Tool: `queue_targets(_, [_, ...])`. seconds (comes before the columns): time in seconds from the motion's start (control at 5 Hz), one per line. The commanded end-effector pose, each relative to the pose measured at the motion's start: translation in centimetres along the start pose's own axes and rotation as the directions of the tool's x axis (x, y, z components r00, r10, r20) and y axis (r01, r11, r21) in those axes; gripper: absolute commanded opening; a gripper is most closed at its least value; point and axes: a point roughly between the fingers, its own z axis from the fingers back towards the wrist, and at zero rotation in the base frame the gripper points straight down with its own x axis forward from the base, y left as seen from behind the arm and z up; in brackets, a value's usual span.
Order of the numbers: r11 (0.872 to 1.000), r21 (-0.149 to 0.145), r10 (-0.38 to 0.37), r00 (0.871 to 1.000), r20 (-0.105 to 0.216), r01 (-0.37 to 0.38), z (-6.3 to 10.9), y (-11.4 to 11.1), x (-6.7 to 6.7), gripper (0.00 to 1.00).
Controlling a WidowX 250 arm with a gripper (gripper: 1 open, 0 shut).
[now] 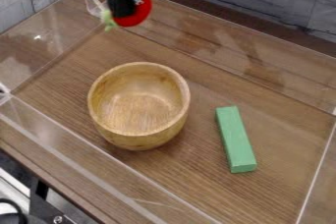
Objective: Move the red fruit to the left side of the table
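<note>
The red fruit [133,10] hangs above the wooden table near the table's far corner, so my gripper lowers it onto the table next before letting go.
The red fruit [133,10], a small bright red strawberry with a green leafy end at its left, hangs above the table [237,66] near the far left corner. My dark gripper [125,4] comes straight down from the top edge and is shut on the fruit. The fingers cover part of the fruit's upper side, and the arm above them is cut off by the frame.
A round wooden bowl [138,104] stands left of centre. A flat green block [237,139] lies to its right. Low clear acrylic walls [39,46] border the table, with a clear bracket [94,2] at the far left corner just beside the gripper.
</note>
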Motion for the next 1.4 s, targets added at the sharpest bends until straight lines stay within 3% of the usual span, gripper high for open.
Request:
queue_targets(0.0, [0.999, 0.05, -0.005, 0.999, 0.039, 0.003, 0.7, 2.9, -0.6, 0.0])
queue_targets(0.4, [0.999, 0.025, 0.026, 0.999, 0.043, -0.027, -1.6, 4.3, -1.8, 0.0])
queue_targets(0.8, [1.0, 0.008, 0.011, 0.998, 0.058, -0.011, -4.6, 4.5, -0.5, 0.0])
queue_targets(1.2, [0.996, -0.03, 0.09, 0.993, 0.078, -0.088, -6.1, 2.7, 2.6, 0.0])
